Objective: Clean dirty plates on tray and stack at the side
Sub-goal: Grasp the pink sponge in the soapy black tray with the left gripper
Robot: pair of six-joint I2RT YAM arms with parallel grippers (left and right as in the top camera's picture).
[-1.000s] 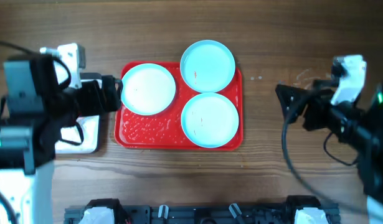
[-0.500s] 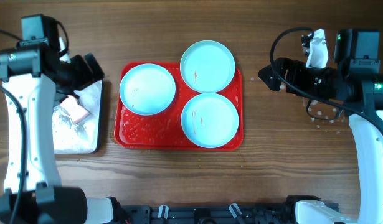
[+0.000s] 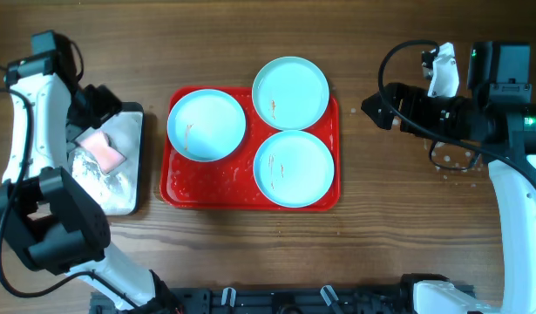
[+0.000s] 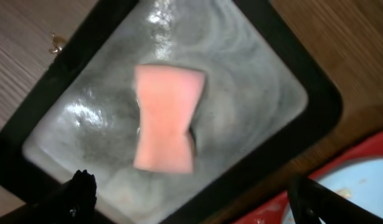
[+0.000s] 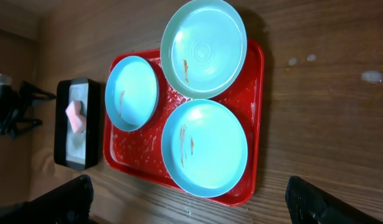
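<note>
The left gripper grabs the pink sponge from above across its narrow middle (image 3: pixel 103 152) (image 4: pixel 165 123) next, leaving the sponge's bottom free to clean dirty plates.
Three pale turquoise plates sit on the red tray (image 3: pixel 182 187): one at the left (image 3: pixel 206 125), one at the back right (image 3: pixel 290 92), one at the front right (image 3: pixel 294 167). Each carries small brownish specks. They also show in the right wrist view, on the tray (image 5: pixel 256 81). My left gripper (image 3: pixel 106 103) is open and empty above the metal pan, over a pink sponge (image 4: pixel 165 118). My right gripper (image 3: pixel 378 111) is open and empty, right of the tray above bare table.
A black-rimmed silver metal pan (image 3: pixel 132 187) stands left of the tray, with the pink sponge (image 3: pixel 104 149) lying in wet residue. Small droplets (image 3: pixel 451 166) mark the wood at the right. Wooden table surrounds everything.
My left arm has swung from beside the tray back over the metal pan, uncovering the sponge. My right arm sank and settled right of the tray. The plates have not moved.
</note>
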